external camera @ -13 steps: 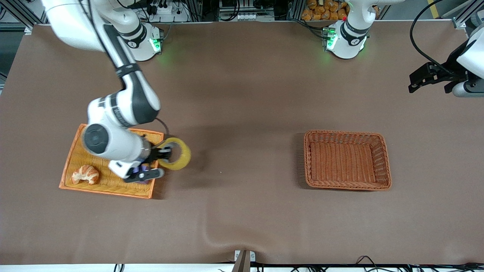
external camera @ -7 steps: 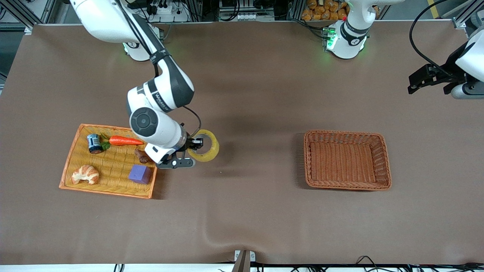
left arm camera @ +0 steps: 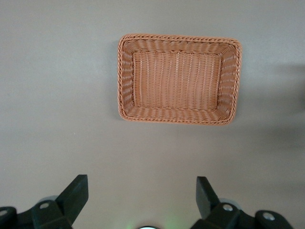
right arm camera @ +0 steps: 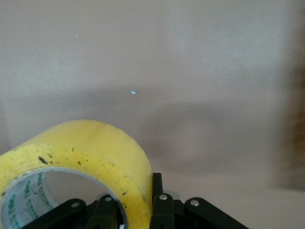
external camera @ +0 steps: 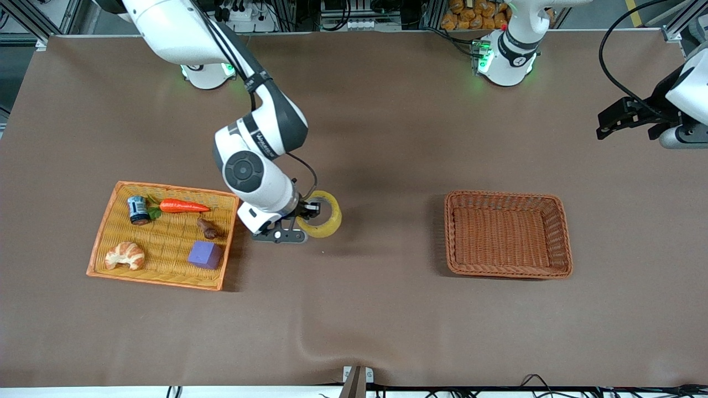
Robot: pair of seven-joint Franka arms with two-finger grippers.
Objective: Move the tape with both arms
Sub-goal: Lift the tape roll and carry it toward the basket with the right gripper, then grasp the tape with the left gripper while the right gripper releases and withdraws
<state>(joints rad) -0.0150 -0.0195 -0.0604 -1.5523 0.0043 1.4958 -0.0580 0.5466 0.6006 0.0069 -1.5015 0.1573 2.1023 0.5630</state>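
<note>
The yellow tape is still above the table, apart from its shadow, and would drop if I opened now, so my right gripper should keep hold of it and first move about 12 cm toward the empty brown basket and about 10 cm down, then let go.
My right gripper is shut on the wall of the yellow tape and holds it above the brown table, between the orange tray and the brown wicker basket. In the right wrist view the tape fills the lower part, with one finger inside its grey-white core and one finger outside. My left gripper is open and empty, up in the air at the left arm's end of the table. The left wrist view shows its two fingertips wide apart, and the basket below.
The orange tray holds a croissant, a purple block, a carrot, a small can and a small brown item. A fold in the table cover lies near the front edge.
My right arm has carried the tape from beside the tray toward the basket, out over the open table. The left gripper has barely moved.
</note>
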